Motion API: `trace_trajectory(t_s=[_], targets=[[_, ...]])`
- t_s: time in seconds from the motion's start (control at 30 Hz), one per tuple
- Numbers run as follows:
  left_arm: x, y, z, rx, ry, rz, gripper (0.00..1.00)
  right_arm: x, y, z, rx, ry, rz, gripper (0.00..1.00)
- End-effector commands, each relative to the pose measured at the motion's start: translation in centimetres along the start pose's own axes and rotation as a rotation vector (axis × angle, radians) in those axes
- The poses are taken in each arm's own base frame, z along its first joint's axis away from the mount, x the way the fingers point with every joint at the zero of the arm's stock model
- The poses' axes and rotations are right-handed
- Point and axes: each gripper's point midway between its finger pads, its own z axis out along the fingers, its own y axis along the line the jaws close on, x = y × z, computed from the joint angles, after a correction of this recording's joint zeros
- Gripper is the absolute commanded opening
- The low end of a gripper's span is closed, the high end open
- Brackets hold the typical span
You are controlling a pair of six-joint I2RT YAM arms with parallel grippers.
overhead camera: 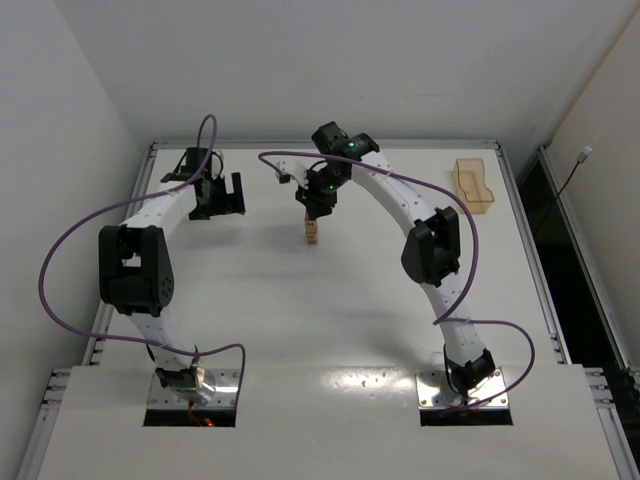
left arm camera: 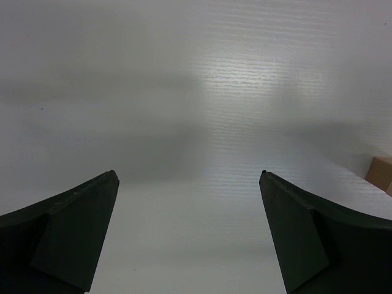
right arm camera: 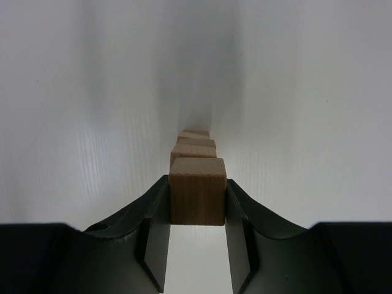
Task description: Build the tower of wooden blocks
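Observation:
The tower's cubes lie straight below the tan wood block [right arm camera: 197, 191], so the block would rest on the tower if my right gripper opened now.
My right gripper [overhead camera: 316, 208] is shut on a tan wood block [right arm camera: 197, 191], one finger pressed on each side face. Straight below it stands the tower [overhead camera: 314, 233], a narrow column of tan cubes near the middle back of the table. In the right wrist view the tower's cubes [right arm camera: 194, 147] line up under the held block; I cannot tell whether they touch. My left gripper [overhead camera: 220, 195] hangs wide open to the left of the tower with nothing between its fingers [left arm camera: 92, 208]. A tan wooden corner [left arm camera: 381, 173] shows at the right edge of the left wrist view.
A translucent orange tray [overhead camera: 475, 185] lies at the back right of the white table [overhead camera: 330, 320]. Purple cables loop from both arms. The table's raised rim runs along the back and sides.

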Motion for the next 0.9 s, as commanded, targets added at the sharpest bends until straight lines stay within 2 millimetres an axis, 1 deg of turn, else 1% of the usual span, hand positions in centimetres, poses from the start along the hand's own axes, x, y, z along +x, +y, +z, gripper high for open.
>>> trace_trajectory(t_s=[0.0,0.13,0.17,0.23,0.27,0.3,0.4,0.47,0.5,0.6,0.7,0.73,0.77,0.8,0.83,0.87], targets=[[-2.1,-0.3,-0.9,0.017,-0.060,-0.014,1.00,-1.9,-0.9,-0.5,0.038,-0.048,-0.033,0.00],[-2.1,-0.3,-0.9,0.017,-0.060,-0.014,1.00,-1.9,-1.2,-0.5,0.051,-0.045,-0.037,0.04],[-2.1,-0.3,-0.9,0.017,-0.060,-0.014,1.00,-1.6,-1.2,-0.1,0.045,-0.040,-0.033,0.04],[-2.1,-0.3,-0.9,0.017,-0.060,-0.014,1.00,-1.6,-1.2,-0.1,0.045,-0.040,-0.022,0.13],[-1.9,-0.3,-0.6,0.015,-0.051,-0.014,1.00,-1.6,-1.2,-0.1,0.045,-0.040,-0.022,0.18],[-1.9,-0.3,-0.6,0.015,-0.051,-0.014,1.00,-1.6,-1.2,-0.1,0.045,-0.040,-0.022,0.26],[-1.9,-0.3,-0.6,0.015,-0.051,-0.014,1.00,-1.6,-1.2,-0.1,0.045,-0.040,-0.022,0.35],[-1.9,-0.3,-0.6,0.015,-0.051,-0.014,1.00,-1.8,-1.1,-0.1,0.039,-0.047,-0.022,0.38],[-1.9,-0.3,-0.6,0.015,-0.051,-0.014,1.00,-2.0,-1.1,-0.5,0.045,-0.052,-0.027,0.44],[-1.9,-0.3,-0.6,0.015,-0.051,-0.014,1.00,-2.0,-0.8,-0.5,0.033,-0.054,-0.022,0.51],[-1.9,-0.3,-0.6,0.015,-0.051,-0.014,1.00,-2.6,-0.8,-1.3,0.045,-0.064,-0.031,0.62],[-1.9,-0.3,-0.6,0.015,-0.051,-0.014,1.00,-2.7,-0.7,-1.2,0.040,-0.071,-0.032,0.69],[-1.9,-0.3,-0.6,0.015,-0.051,-0.014,1.00,-3.1,-0.7,-1.8,0.048,-0.078,-0.038,0.72],[-1.9,-0.3,-0.6,0.015,-0.051,-0.014,1.00,-3.3,-0.5,-1.7,0.040,-0.087,-0.039,0.75],[-1.9,-0.3,-0.6,0.015,-0.051,-0.014,1.00,-3.8,-0.4,-2.3,0.042,-0.103,-0.046,0.83],[-1.9,-0.3,-0.6,0.015,-0.051,-0.014,1.00,-3.8,-0.4,-2.3,0.042,-0.103,-0.046,0.85]])
